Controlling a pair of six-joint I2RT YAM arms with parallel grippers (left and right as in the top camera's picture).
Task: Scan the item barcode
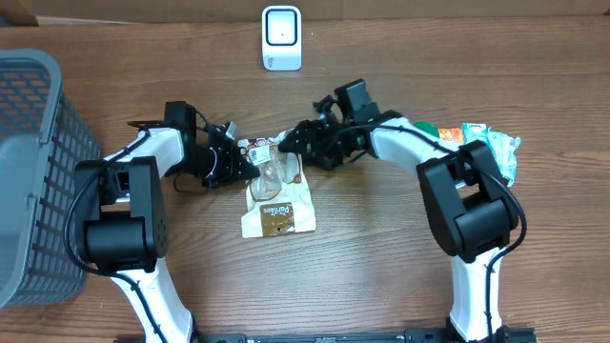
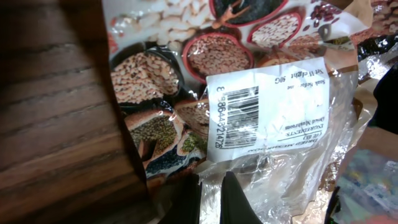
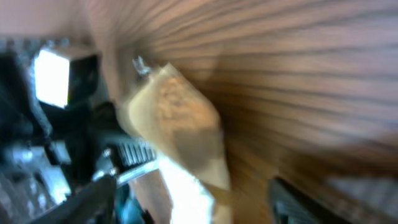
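Note:
The white barcode label needs to stay uncovered to face the scanner. My right gripper should take hold of the pouch (image 3: 180,134) by its side edge next.
The item is a white-and-brown pouch of dried mushrooms (image 1: 277,195) lying on the table, its top end raised between the two arms. Its white barcode label (image 2: 239,115) faces the left wrist camera. My left gripper (image 1: 250,169) is shut on the pouch's clear crinkled plastic (image 2: 292,174), with both black fingers (image 2: 186,202) pressed together at the frame's bottom. My right gripper (image 1: 292,143) is at the pouch's top right edge. In the blurred right wrist view its fingers (image 3: 93,193) stand wide apart with the pouch (image 3: 180,134) between them, not pinched. The white scanner (image 1: 282,38) stands at the back.
A grey mesh basket (image 1: 33,171) fills the left edge. A light green (image 1: 496,148) packet and a jar with a dark green (image 1: 425,128) lid lie behind the right arm. Bare wooden table (image 1: 381,267) stretches in front of the pouch.

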